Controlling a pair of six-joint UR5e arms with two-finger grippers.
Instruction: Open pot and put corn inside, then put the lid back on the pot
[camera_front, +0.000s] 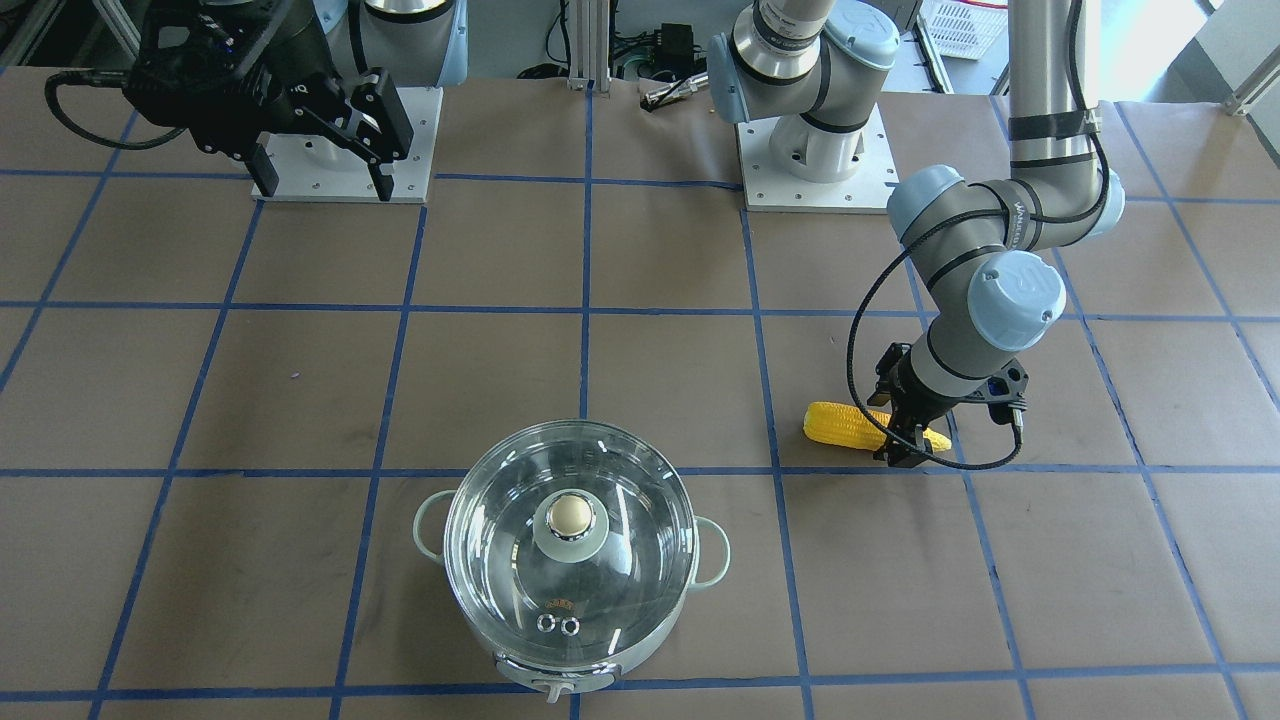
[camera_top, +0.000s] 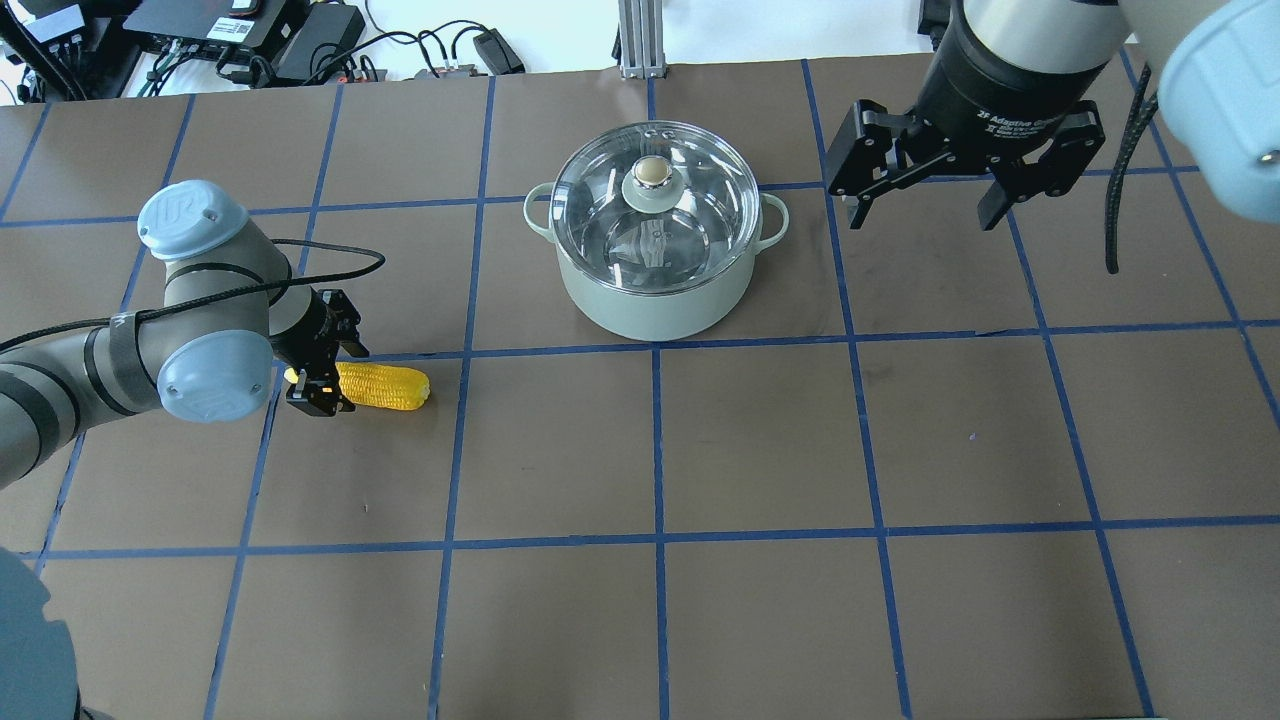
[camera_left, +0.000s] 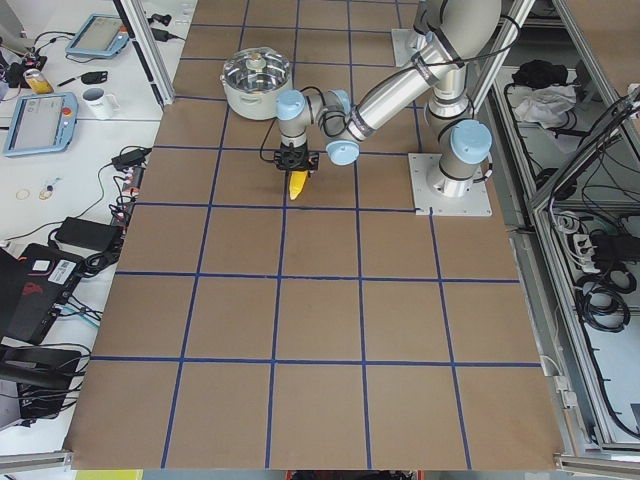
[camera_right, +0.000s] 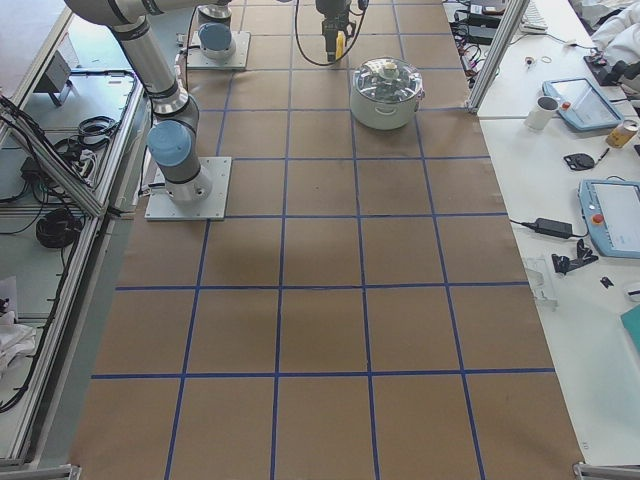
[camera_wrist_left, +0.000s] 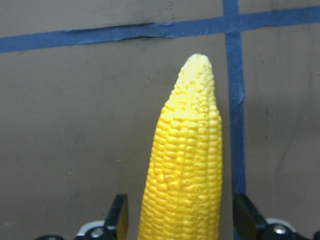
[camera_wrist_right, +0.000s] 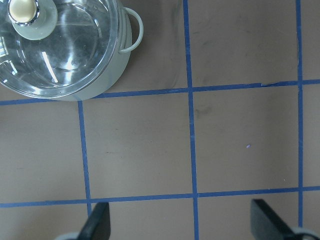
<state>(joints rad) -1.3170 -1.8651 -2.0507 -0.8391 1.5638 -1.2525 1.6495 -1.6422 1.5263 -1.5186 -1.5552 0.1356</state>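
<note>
I should next grab the corn around its middle (camera_front: 885, 430) with my left gripper to keep it level, since the corn is a long cob (camera_front: 843, 425) that reaches well past both gripper fingers.
The pot (camera_top: 650, 305), mint green, stands on the table with the glass lid (camera_top: 610, 215) on it. It also shows in the front view (camera_front: 600, 672) under its lid (camera_front: 500, 560). The yellow corn (camera_top: 390, 387) lies flat on the table, left of the pot. My left gripper (camera_top: 318, 377) is down at the corn's middle, jaws open on either side of it. In the left wrist view a small gap shows between each finger (camera_wrist_left: 120, 216) and the corn (camera_wrist_left: 187, 165). My right gripper (camera_top: 920, 215) is open and empty, raised high to the right of the pot.
The table is brown paper with a grid of blue tape lines (camera_top: 655, 440). The two arm base plates (camera_front: 815, 165) sit at the robot's side of the table. Cables and devices (camera_top: 250, 30) lie beyond the far edge.
</note>
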